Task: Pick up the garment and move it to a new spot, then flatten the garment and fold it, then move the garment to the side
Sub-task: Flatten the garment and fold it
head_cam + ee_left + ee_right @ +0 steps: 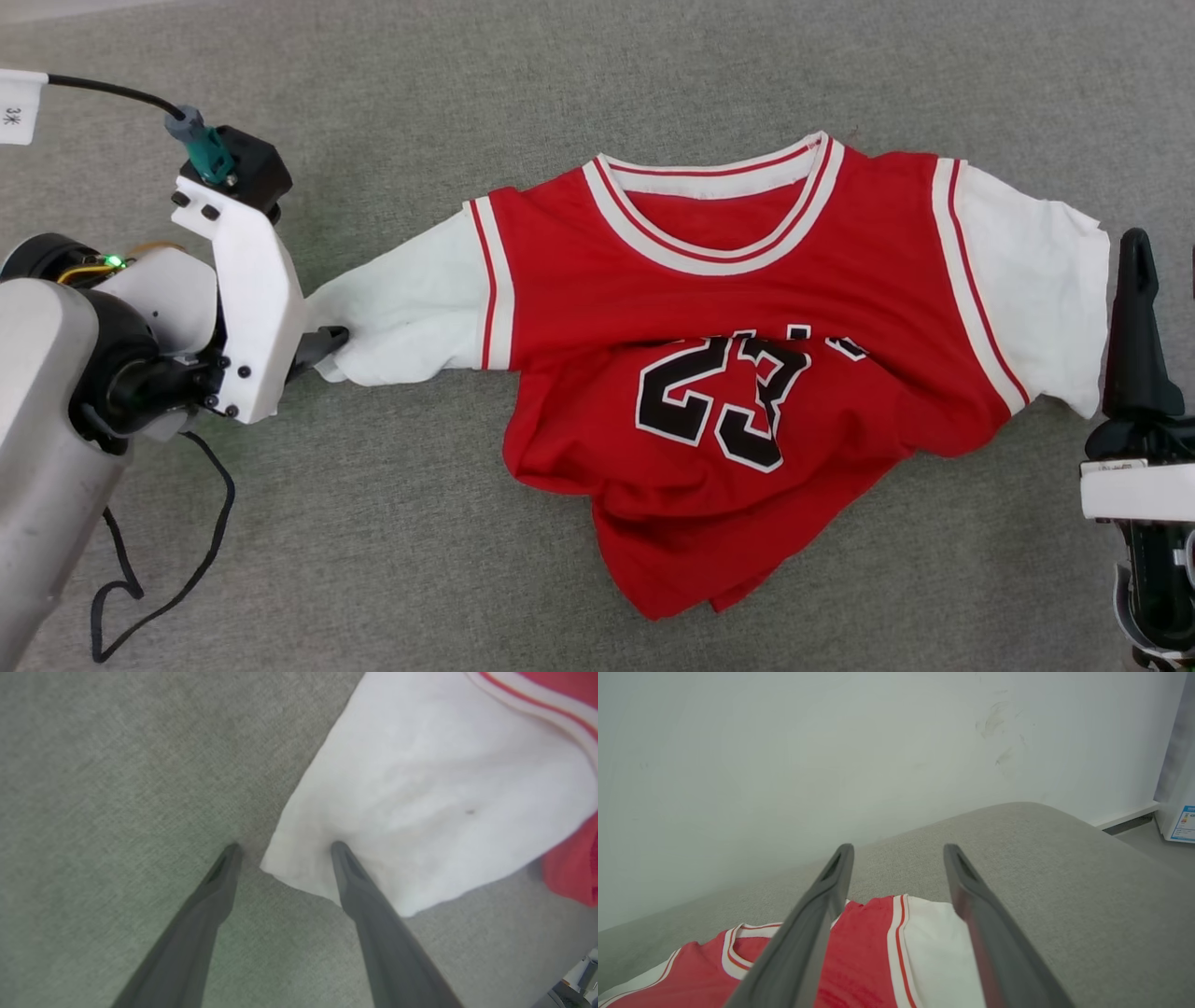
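Next, my left gripper pinches the garment by the sleeve's free cuff corner [315, 302], since the rest of the white sleeve [414, 297] lies flat.
The garment [747, 308], a red jersey with white sleeves and a black "23", lies face up on the grey fabric surface [560, 75], its lower hem bunched and folded over. My left gripper [282, 849] is open at the tip of the left white sleeve [420, 802]: one finger [355, 877] rests on the sleeve's corner, the other on bare fabric. My right gripper [899, 851] is open, raised above the right white sleeve [938, 952] with nothing between its fingers; one dark finger [1134, 317] stands beside the sleeve edge.
A black cable [168, 579] trails from my left arm across the surface at the lower left. A pale wall [784, 756] rises behind the surface's rounded far edge. A white appliance [1181, 812] stands on the floor at the far right.
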{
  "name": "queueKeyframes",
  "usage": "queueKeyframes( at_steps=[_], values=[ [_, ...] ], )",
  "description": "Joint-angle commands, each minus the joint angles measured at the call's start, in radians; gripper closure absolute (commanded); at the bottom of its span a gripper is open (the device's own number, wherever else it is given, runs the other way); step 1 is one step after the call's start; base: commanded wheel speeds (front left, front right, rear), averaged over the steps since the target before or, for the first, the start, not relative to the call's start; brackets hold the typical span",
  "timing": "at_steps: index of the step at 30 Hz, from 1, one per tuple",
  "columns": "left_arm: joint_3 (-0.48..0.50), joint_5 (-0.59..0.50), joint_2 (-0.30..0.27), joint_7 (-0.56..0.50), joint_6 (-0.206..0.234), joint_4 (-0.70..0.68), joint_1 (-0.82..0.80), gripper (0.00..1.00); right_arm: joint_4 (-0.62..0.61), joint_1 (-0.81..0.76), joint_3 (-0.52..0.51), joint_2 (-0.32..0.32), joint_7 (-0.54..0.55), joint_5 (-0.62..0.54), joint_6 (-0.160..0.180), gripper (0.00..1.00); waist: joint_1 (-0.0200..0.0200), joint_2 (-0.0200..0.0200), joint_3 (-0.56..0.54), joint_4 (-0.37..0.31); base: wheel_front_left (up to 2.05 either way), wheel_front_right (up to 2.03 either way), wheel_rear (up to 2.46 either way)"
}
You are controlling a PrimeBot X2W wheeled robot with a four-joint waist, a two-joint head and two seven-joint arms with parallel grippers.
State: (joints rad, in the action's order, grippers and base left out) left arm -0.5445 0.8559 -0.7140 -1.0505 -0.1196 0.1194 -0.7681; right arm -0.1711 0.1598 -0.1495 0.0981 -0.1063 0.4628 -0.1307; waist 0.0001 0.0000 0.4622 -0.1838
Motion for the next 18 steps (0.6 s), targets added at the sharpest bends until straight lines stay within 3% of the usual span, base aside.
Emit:
queueKeyframes(
  at_steps=[1, 4, 5, 6, 14, 18],
  values=[
    [-0.021, -0.006, 0.006, -0.006, -0.002, 0.011, 0.010, 0.00, 0.005, 0.018, 0.003, -0.004, -0.008, 0.004, 0.000, 0.00, -0.0001, 0.0000, 0.009, -0.005, 0.00, 0.00, 0.00],
    [-0.051, -0.002, 0.013, -0.024, -0.005, 0.023, 0.031, 0.00, 0.013, 0.023, 0.007, -0.004, -0.010, 0.003, 0.000, 0.00, -0.0001, 0.0000, 0.016, -0.006, 0.00, 0.00, 0.00],
    [-0.065, 0.000, 0.014, -0.040, -0.006, 0.027, 0.042, 0.93, 0.015, 0.026, 0.009, -0.004, -0.011, 0.001, 0.000, 0.00, -0.0001, 0.0000, 0.017, -0.006, 0.00, 0.00, 0.00],
    [-0.078, 0.000, 0.013, -0.049, -0.007, 0.025, 0.050, 1.00, 0.017, 0.028, 0.011, -0.002, -0.010, -0.001, 0.000, 0.00, -0.0001, 0.0000, 0.018, -0.004, 0.00, 0.00, 0.00],
    [-0.041, -0.037, 0.038, 0.130, -0.005, 0.033, 0.039, 1.00, 0.035, 0.024, 0.006, 0.030, 0.053, -0.038, 0.000, 0.00, -0.0001, 0.0000, -0.016, 0.022, 0.00, 0.00, 0.00],
    [-0.028, -0.074, 0.030, 0.257, -0.008, 0.033, 0.039, 1.00, 0.038, 0.017, 0.006, 0.073, 0.148, -0.054, 0.000, 0.00, -0.0001, 0.0000, -0.060, 0.046, 0.00, 0.00, 0.00]
  ],
)
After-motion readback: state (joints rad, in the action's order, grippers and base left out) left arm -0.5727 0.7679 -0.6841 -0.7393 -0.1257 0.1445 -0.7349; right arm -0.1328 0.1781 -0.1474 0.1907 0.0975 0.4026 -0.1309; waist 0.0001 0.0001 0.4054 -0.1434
